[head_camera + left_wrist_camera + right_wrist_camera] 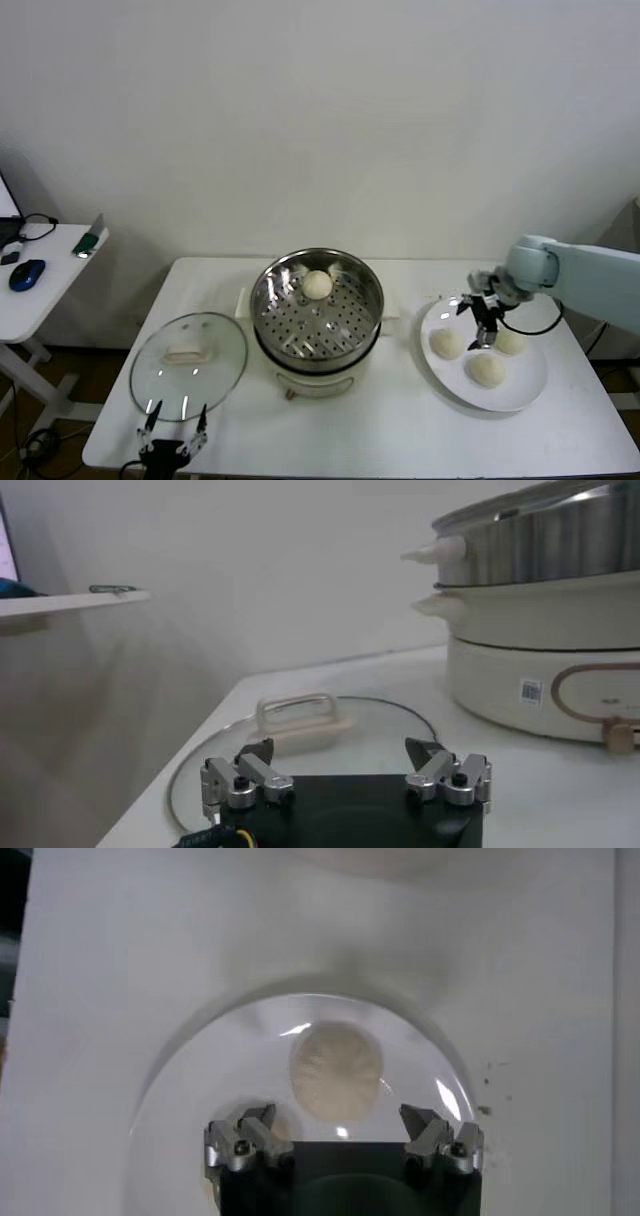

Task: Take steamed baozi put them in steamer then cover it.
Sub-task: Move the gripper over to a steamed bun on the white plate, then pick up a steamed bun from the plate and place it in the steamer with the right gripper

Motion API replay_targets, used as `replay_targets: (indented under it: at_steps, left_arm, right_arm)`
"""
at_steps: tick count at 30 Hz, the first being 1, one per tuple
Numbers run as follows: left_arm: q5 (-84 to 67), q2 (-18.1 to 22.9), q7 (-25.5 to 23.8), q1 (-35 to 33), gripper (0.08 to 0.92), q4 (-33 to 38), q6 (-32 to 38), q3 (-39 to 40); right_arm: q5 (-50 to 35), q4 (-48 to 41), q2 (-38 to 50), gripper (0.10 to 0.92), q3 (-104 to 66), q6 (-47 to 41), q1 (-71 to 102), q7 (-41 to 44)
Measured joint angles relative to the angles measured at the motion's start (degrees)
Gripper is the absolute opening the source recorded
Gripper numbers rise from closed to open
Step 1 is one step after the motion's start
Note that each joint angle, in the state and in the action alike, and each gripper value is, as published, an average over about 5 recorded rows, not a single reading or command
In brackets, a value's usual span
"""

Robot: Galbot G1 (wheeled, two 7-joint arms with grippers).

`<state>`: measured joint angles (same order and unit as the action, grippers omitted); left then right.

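My right gripper grabs the baozi's rounded sides next, to set the baozi in the steamer point(316, 345) with its base free to rest there.
The steamer point(316, 345) stands mid-table, uncovered, with one steamed baozi point(318, 285) on its perforated tray. Three more baozi point(447, 343) point(487, 370) point(510, 342) lie on a white plate point(525, 388) to the right. My right gripper point(485, 325) hangs open just above the plate, between the buns. From the right wrist, one baozi point(336, 1072) sits just ahead of the open right gripper point(340, 1123), untouched. My left gripper point(172, 428) is open and empty at the front table edge, right by the glass lid point(189, 372). The left wrist view shows that gripper point(340, 755) facing the lid point(390, 730).
The lid lies flat on the table left of the steamer, its cream handle point(298, 717) up. The steamer's side point(550, 630) rises close to the left gripper. A side desk point(45, 270) with a blue mouse stands far left. A wall backs the table.
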<state>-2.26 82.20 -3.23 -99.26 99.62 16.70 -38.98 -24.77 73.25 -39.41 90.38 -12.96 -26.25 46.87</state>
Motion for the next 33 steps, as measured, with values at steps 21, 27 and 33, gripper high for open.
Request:
replay_targets:
  at_steps: [21, 27, 33]
  left_arm:
    - [0.7, -0.1, 0.3, -0.2, 0.823, -0.1, 0.1, 0.6]
    - [0.9, 0.1, 0.3, -0.4, 0.823, 0.2, 0.3, 0.9]
    - [1.0, 0.2, 0.4, -0.5, 0.823, 0.4, 0.4, 1.0]
  right_arm:
    - [1.3, -3.2, -3.0, 0.647, -6.6, -3.3, 7.8, -2.3]
    - [0.6, -2.4, -2.4, 0.645, -5.8, -3.3, 6.4, -1.7]
    - [-1.4, -0.5, -2.5, 0.645, -1.8, -2.7, 0.3, -0.4]
